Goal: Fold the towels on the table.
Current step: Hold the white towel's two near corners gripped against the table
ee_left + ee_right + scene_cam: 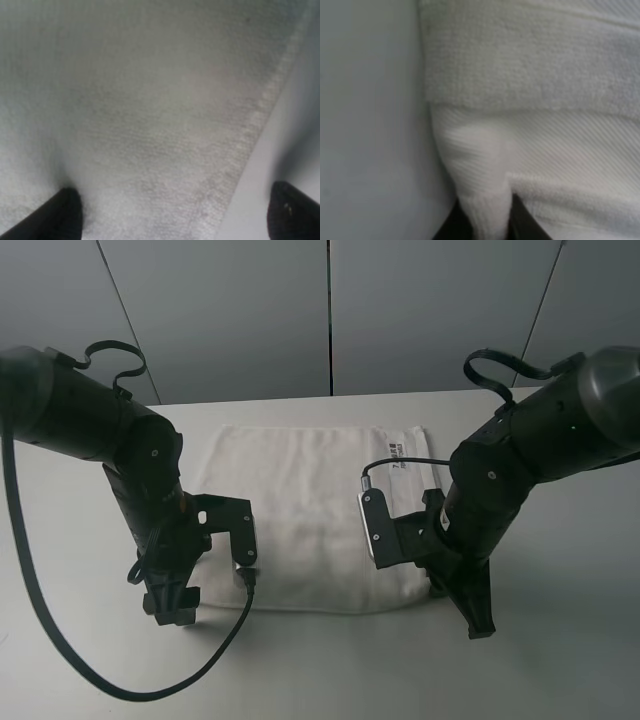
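Next, my left gripper grabs the white terry towel by its plain corner diagonal from the printed label, to fold the towel.
The white terry towel lies spread flat on the white table, with its black-printed label at the far right corner. My left gripper is at the towel's near left edge. In the left wrist view it is open, with one fingertip over the towel and the other over bare table. My right gripper is at the near right corner. In the right wrist view it is shut on a pinched fold of the towel's corner.
Grey wall panels stand behind the table's far edge. A black cable loops from the left arm over the table at the near left. Bare tabletop surrounds the towel on all sides.
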